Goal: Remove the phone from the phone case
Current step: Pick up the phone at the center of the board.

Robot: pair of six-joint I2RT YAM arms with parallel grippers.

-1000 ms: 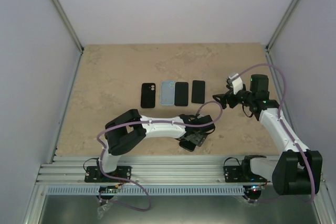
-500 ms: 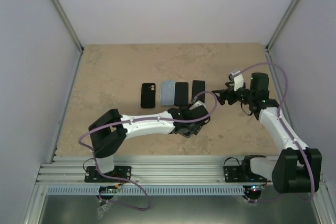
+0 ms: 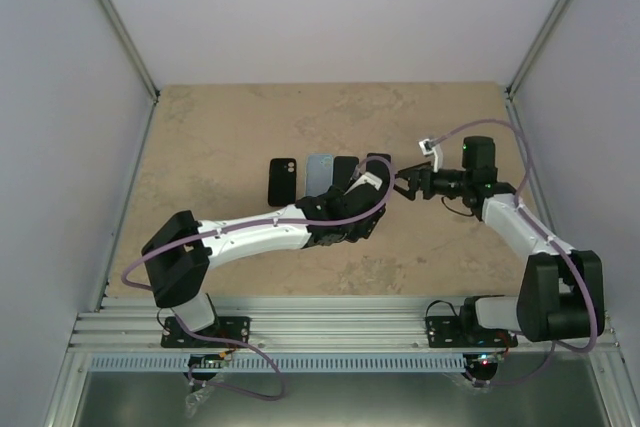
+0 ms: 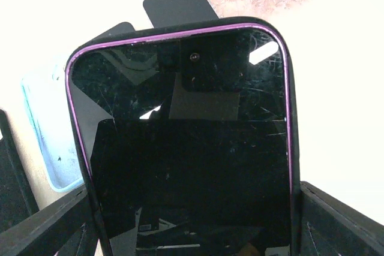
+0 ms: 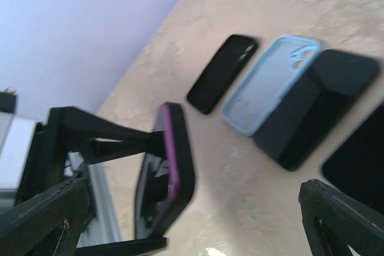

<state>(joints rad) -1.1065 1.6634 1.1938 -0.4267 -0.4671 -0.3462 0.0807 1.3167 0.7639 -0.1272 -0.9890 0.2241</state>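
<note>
My right gripper's fingers are short of the free edge of the cased phone (image 4: 186, 148) and would miss now, so it moves toward that edge before closing.
The phone (image 4: 186, 148), dark-screened with a purple edge, sits inside a black phone case (image 4: 287, 82). My left gripper (image 4: 192, 232) is shut on the cased phone across its width and holds it off the table, top end pointing away. In the top view the left gripper (image 3: 368, 190) hovers over the right end of the row of phones and cases. My right gripper (image 3: 404, 187) is open just to its right, pointing at it. The right wrist view has the cased phone (image 5: 174, 172) edge-on ahead of the open right gripper (image 5: 192, 226), apart from its fingers.
A row lies on the table behind the held phone: a black case (image 3: 282, 181), a light blue case (image 3: 319, 175), and two black slabs (image 3: 345, 169) (image 3: 379, 160) partly hidden by the left arm. Bare table lies to the left and far side. Walls enclose the sides.
The left arm has lifted the cased phone from near the front edge and carried it farther out over the row. The right gripper has swung left toward it and stayed open.
</note>
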